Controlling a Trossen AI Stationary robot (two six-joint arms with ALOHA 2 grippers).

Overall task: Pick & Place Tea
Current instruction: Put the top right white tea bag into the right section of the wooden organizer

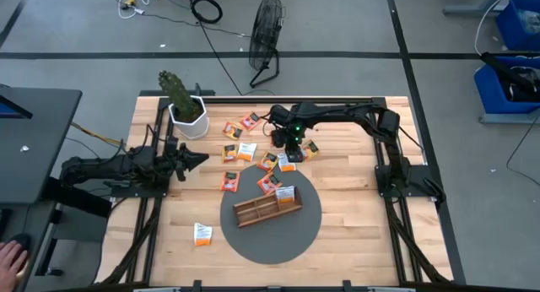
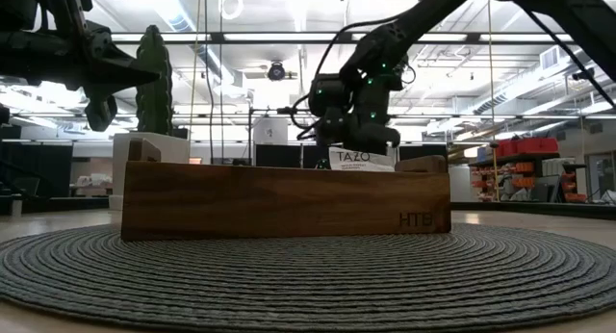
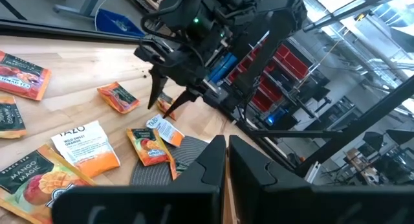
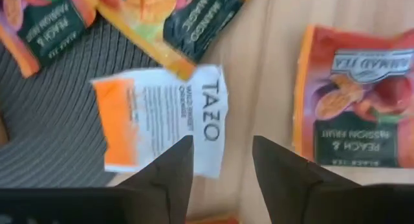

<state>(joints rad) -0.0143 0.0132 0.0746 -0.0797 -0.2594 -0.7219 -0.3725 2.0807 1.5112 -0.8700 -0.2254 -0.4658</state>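
Observation:
I need to stand the TAZO sachet in the divided tray [image 1: 267, 208], so my right gripper should grab it by its white end with the name [image 1: 288, 164] next.
Several tea sachets [image 1: 246, 150] lie flat and scattered on the wooden table, far of the brown divided tray [image 1: 267, 208]. One white TAZO sachet [image 2: 361, 160] stands upright in the tray. My right gripper [image 4: 223, 162] is open and points down. It hovers over the edge of a white-and-orange TAZO sachet [image 4: 162, 123] that lies half on the grey mat [image 4: 52, 120]. An orange peach sachet [image 4: 359, 98] lies beside its other finger. The left gripper [image 1: 196, 157] is shut and waits above the table's left side.
The tray sits on a round grey woven mat [image 1: 295, 237]. A potted cactus in a white pot [image 1: 184, 106] stands at the far left of the table. One lone sachet [image 1: 202, 233] lies near the table's near left. A fan [image 1: 266, 39] stands on the floor beyond.

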